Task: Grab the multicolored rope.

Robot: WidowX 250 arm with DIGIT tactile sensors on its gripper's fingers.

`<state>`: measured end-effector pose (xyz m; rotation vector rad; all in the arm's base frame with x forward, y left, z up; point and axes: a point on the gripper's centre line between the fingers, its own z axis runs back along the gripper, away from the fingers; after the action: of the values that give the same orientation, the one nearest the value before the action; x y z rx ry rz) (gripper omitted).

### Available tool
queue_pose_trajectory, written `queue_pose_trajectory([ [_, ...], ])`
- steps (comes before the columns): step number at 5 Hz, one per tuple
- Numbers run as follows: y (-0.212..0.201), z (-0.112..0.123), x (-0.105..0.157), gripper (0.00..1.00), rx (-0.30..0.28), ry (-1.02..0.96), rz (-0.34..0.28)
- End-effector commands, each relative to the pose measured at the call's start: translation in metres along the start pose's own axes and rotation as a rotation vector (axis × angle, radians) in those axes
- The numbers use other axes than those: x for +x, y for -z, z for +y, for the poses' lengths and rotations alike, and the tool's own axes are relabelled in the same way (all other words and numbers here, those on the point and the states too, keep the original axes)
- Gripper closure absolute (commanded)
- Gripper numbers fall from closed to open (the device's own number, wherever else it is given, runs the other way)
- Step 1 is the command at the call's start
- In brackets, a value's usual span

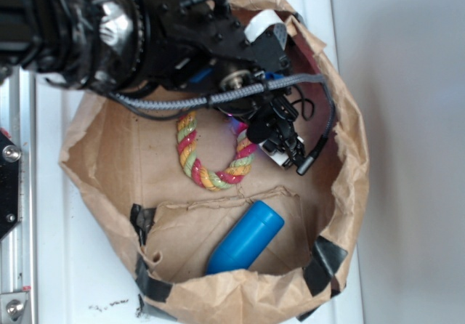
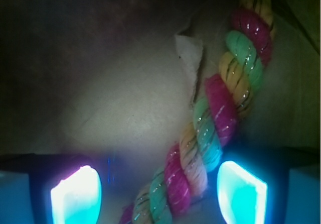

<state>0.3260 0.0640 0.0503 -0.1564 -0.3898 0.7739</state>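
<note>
My gripper takes hold of the rope by its twisted part [image 1: 245,147] beside the rope's U-shaped bend [image 1: 211,179] next, to lift it out of the paper bag.
The multicolored rope [image 1: 211,176], a thick twist of red, yellow and pale green strands bent in a U, lies on the floor of a brown paper bag [image 1: 347,157]. My gripper [image 1: 251,131] hangs over the U's right arm, low inside the bag. In the wrist view the rope [image 2: 220,108] runs diagonally between my two glowing pads [image 2: 75,196], closer to the right one. The gripper [image 2: 158,194] is open, with a gap showing on both sides of the rope. The rope's right tip is hidden under the gripper in the exterior view.
A smooth blue cylinder [image 1: 247,238] lies in the bag below the rope. The bag's rolled rim rings the whole area, with black tape patches [image 1: 323,262]. My grey braided cable [image 1: 218,99] crosses above the rope. A metal rail [image 1: 14,193] runs along the left.
</note>
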Motion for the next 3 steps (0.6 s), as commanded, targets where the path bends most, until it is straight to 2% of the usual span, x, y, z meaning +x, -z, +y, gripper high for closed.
queue_pose_trajectory([
  [1,0.0010,-0.0006,0.0058,0.00,0.005,0.019,-0.090],
  [3,-0.0048,-0.0011,0.0023,0.00,-0.030,0.036,-0.083],
])
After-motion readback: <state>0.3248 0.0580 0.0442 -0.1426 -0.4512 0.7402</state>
